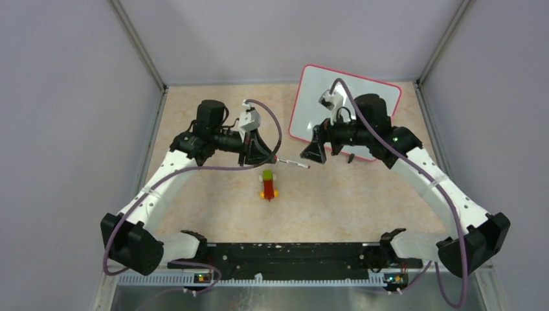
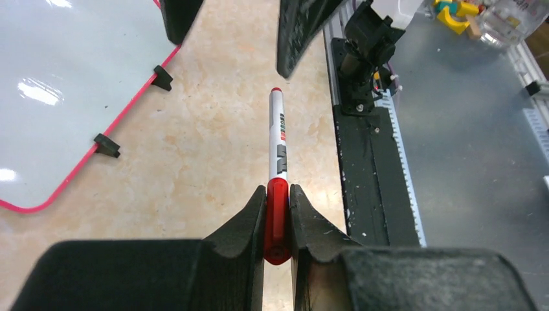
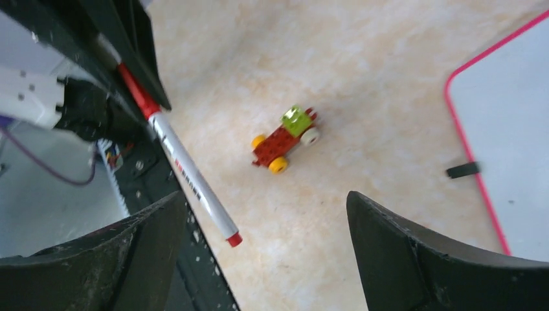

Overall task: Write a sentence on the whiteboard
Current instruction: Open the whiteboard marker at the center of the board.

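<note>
The right gripper reaches the marker next and grabs its white body, leaving the red cap in the left gripper. The marker is then ready for uncapping to write.
The whiteboard [image 1: 309, 110], white with a red-pink rim, lies at the back right, partly under my right arm. It also shows in the left wrist view [image 2: 58, 84] and the right wrist view [image 3: 511, 149]. My left gripper [image 1: 272, 157] [image 2: 277, 194] is shut on the red cap of a white marker [image 1: 292, 162] [image 2: 278, 142] and holds it level above the table, pointing right. My right gripper [image 1: 315, 152] [image 3: 264, 197] is open and faces the marker [image 3: 188, 175]. The marker's free red end lies just short of its fingertips, closer to the left one, touching neither.
A small red, green and yellow brick car [image 1: 268, 184] [image 3: 285, 139] stands on the table below the marker. Black clip feet [image 2: 107, 146] [image 3: 463, 170] sit on the board's rim. A black rail [image 1: 285, 253] runs along the near edge. Grey walls enclose the table.
</note>
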You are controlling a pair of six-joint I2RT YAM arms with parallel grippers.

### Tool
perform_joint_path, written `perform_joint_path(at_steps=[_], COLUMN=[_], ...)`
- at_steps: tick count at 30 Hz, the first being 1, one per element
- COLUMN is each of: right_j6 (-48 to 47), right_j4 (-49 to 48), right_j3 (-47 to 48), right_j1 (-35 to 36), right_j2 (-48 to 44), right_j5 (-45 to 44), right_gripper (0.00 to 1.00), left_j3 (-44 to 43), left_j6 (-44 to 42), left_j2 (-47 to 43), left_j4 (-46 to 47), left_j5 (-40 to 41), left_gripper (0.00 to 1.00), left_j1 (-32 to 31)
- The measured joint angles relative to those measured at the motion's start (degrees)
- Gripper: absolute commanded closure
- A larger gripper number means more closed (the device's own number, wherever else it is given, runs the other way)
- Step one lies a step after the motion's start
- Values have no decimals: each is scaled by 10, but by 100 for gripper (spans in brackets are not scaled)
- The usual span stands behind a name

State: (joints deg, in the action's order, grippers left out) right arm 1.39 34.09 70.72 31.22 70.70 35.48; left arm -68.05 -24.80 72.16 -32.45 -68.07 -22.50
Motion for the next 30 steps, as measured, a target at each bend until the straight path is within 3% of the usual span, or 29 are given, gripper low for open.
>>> perform_joint_path(at_steps=[2, 5, 8, 16, 19, 23, 27, 30], right_j6=[18, 45, 73, 124, 148, 185, 219, 238], right_j4=[-15, -37, -75, -111, -134, -184, -221, -237], right_j3=[16, 43, 38, 30, 35, 35, 35, 35], right_j1=[-10, -23, -28, -28, -28, -28, -23, -14], right_j2=[-9, -6, -9, -7, 5, 30, 51, 60], right_j5=[-36, -75, -81, -3, 44, 118, 154, 166], right_gripper=[7, 14, 9, 7, 8, 20, 35, 40], left_j3=[19, 41, 68, 170, 187, 193, 199, 203], left_j6=[63, 171, 287, 621, 711, 793, 831, 846], left_j2=[-6, -8, -9, -5, 7, 21, 24, 25], left_j4=[52, 138, 244, 626, 740, 845, 895, 916], left_j5=[-1, -7, -18, -32, -25, -11, 3, 13], left_gripper=[100, 100, 100, 100, 100, 100, 100, 100], left_j1=[8, 23, 46, 65, 65, 65, 65, 65])
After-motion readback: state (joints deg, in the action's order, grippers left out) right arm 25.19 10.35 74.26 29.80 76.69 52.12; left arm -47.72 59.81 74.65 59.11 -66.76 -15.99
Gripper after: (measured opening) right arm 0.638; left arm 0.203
